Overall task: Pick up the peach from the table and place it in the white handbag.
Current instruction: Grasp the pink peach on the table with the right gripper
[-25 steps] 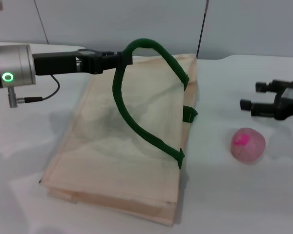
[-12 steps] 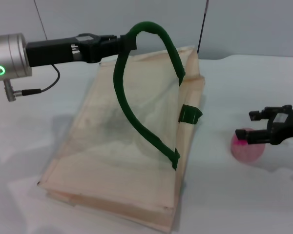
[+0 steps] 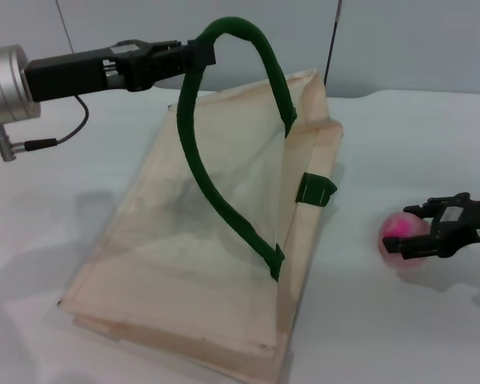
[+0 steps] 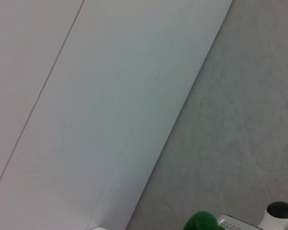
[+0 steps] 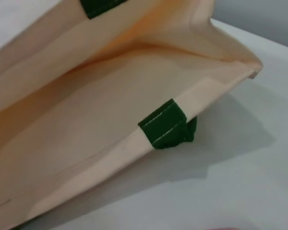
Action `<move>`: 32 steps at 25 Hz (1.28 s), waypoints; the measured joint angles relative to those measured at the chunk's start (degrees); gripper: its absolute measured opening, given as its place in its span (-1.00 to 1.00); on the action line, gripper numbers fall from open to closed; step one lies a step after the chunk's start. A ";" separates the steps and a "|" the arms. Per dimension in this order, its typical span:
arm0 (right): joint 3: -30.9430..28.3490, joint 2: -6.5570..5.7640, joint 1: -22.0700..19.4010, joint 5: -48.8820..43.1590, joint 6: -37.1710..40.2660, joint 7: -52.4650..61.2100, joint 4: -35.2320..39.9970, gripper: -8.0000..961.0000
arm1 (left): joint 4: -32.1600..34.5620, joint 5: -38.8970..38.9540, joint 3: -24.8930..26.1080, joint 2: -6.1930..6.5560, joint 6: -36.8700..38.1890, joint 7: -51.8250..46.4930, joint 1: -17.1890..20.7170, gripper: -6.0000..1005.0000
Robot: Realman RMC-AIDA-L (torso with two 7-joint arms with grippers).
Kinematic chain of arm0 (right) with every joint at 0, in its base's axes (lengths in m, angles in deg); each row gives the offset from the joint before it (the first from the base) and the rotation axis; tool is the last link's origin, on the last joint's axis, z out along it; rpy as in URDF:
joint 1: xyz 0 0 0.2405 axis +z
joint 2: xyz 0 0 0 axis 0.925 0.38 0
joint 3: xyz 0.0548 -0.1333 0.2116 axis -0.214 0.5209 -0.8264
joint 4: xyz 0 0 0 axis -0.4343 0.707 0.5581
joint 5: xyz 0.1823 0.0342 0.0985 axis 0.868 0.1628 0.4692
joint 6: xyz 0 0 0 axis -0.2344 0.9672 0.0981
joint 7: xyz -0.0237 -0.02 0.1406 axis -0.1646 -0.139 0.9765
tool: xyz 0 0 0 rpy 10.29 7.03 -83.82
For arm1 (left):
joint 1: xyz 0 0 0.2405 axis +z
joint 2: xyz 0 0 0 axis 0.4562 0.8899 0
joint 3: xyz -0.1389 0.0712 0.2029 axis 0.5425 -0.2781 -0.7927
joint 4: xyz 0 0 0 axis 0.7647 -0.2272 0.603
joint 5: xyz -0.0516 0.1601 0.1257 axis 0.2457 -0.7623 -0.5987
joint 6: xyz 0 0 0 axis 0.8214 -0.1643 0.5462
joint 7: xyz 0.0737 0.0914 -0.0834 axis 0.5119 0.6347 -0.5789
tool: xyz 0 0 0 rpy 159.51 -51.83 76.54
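Observation:
My right gripper should close, as its fingers are low beside the peach's sides in the head view. Closing now would hold the peach.
The white handbag [image 3: 200, 248] lies on the table. My left gripper [image 3: 202, 54] is shut on its upper dark green handle [image 3: 256, 44] and holds it up, so the top panel is lifted and the mouth gapes toward the right. The mouth also shows in the right wrist view [image 5: 86, 96]. The peach [image 3: 396, 230], pale pink with a magenta patch, sits on the table right of the bag. My right gripper [image 3: 416, 232] is low at the peach, open, with one finger on each side of it. A bit of the green handle [image 4: 201, 221] shows in the left wrist view.
The second green handle tab [image 3: 315, 189] sticks out at the bag's right edge and also shows in the right wrist view [image 5: 165, 125]. The white table [image 3: 384, 320] extends in front and to the right. A grey wall [image 3: 416, 40] stands behind.
My left gripper has raised the handle higher, opening the bag's mouth wider. My right gripper has come down and forward from above the peach to straddle it.

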 joint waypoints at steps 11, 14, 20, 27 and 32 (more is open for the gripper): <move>-0.05 1.73 -0.30 -3.18 0.07 1.31 3.00 0.39 | 0.00 0.67 0.00 0.00 0.09 0.00 0.39 -0.75; -0.05 1.72 -0.21 -3.33 0.03 1.35 3.03 0.32 | 0.00 0.83 0.00 0.10 0.24 0.00 0.59 -0.75; -0.03 2.00 -0.41 -3.69 -0.58 1.40 4.21 0.25 | 0.00 1.17 0.00 0.33 0.48 0.00 0.94 -0.74; -0.04 2.40 -0.62 -3.86 -1.82 1.49 5.79 0.15 | 0.00 1.34 0.00 0.44 0.53 0.00 1.15 -0.74; -0.04 2.38 -0.63 -4.07 -2.06 1.51 5.81 0.06 | 0.00 1.34 0.00 0.48 0.53 0.00 1.15 -0.74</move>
